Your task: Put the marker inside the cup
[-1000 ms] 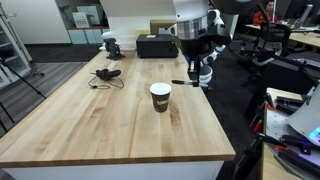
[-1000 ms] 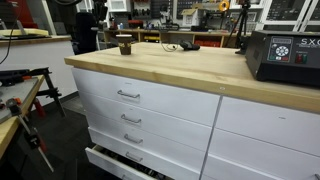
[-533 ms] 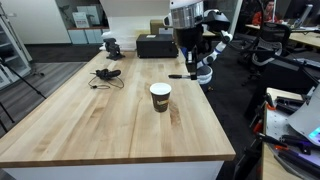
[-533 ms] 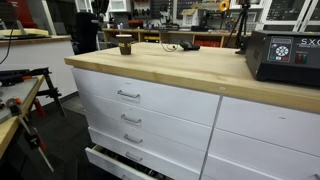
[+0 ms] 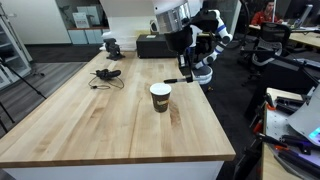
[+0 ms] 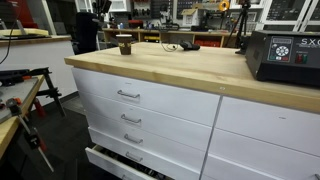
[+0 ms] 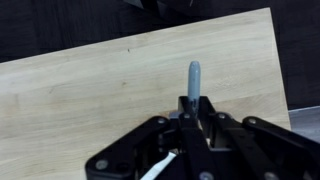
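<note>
My gripper moves the marker toward the cup next before releasing it, since the marker lies sideways above and beside the cup's open rim (image 5: 160, 87).
A white paper cup with a dark band (image 5: 160, 97) stands upright on the wooden table (image 5: 100, 115); it shows small and far off in an exterior view (image 6: 125, 46). My gripper (image 5: 183, 72) hangs above the table just behind and to the right of the cup, shut on a dark marker (image 5: 175, 79) that sticks out sideways toward the cup. In the wrist view the grey marker (image 7: 194, 78) points away from the closed jaws (image 7: 194, 118) over bare wood. The cup is out of the wrist view.
A black box (image 5: 155, 46) and a small black device (image 5: 111, 45) stand at the table's far end, with a tangle of black cable (image 5: 105, 76) left of the cup. A black instrument (image 6: 283, 57) sits on the table in an exterior view. White drawers (image 6: 140, 110) lie below.
My arm has swung left toward the cup, carrying the marker with it. The cup has not moved.
</note>
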You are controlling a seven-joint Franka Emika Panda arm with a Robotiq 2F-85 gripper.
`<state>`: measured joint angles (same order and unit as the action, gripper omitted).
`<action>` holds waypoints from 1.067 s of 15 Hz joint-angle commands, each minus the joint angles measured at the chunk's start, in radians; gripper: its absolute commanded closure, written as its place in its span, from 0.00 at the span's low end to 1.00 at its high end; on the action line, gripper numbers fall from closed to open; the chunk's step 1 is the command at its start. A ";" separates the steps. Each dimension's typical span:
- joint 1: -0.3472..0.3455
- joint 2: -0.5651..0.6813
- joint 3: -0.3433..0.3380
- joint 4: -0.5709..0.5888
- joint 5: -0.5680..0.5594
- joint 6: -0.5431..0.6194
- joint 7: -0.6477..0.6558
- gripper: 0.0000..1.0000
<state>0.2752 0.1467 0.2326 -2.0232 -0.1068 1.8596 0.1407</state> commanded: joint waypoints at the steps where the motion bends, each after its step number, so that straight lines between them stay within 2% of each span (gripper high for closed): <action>1: 0.010 0.082 -0.003 0.096 -0.046 -0.098 0.013 0.97; 9: 0.018 0.165 -0.014 0.170 -0.073 -0.129 0.026 0.97; 16: 0.029 0.215 -0.023 0.216 -0.084 -0.104 0.059 0.97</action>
<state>0.2810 0.3344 0.2269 -1.8536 -0.1700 1.7778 0.1584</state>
